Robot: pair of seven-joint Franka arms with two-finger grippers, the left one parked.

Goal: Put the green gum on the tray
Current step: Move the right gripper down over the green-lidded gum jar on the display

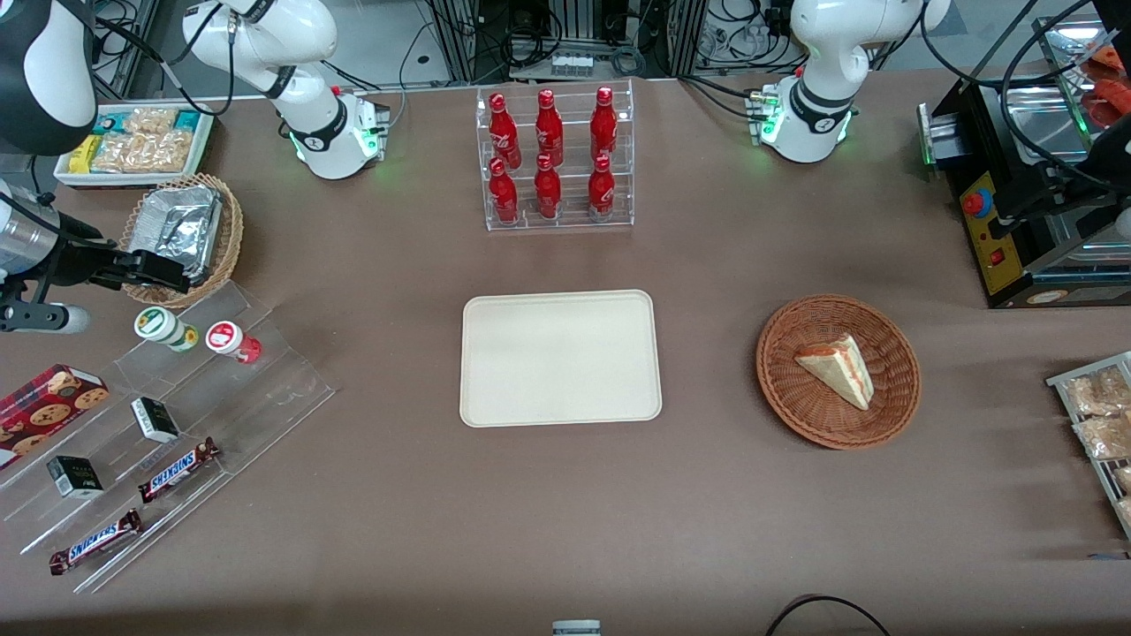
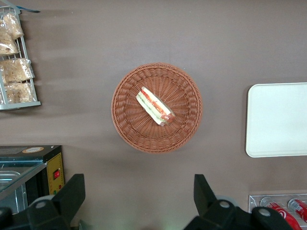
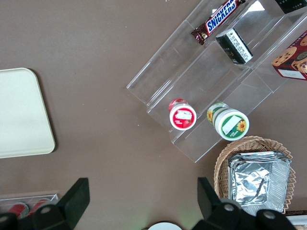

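Next, my right gripper takes hold of the green gum by its white lid (image 1: 150,323) to place it on the tray (image 1: 559,358).
The green gum (image 1: 164,328), a small bottle with a white lid and green-yellow label, stands on the top step of a clear acrylic shelf (image 1: 185,415), beside a red-lidded bottle (image 1: 232,341). It also shows in the right wrist view (image 3: 229,122), with the red-lidded bottle (image 3: 182,114) next to it. The cream tray (image 1: 559,358) lies bare at the table's middle; its corner shows in the right wrist view (image 3: 21,112). My right gripper (image 1: 168,274) hangs open and empty above the table, over the foil basket's edge, farther from the front camera than the gum. Its jaws (image 3: 142,194) stand wide apart over bare table.
A wicker basket with foil containers (image 1: 181,234) sits next to the shelf (image 3: 254,177). Snickers bars (image 1: 178,469) and small black boxes (image 1: 155,420) lie on the lower steps, and a cookie box (image 1: 49,402) lies on the top step. A rack of red bottles (image 1: 557,159) stands farther back than the tray. A brown basket with a sandwich (image 1: 838,369) lies toward the parked arm's end.
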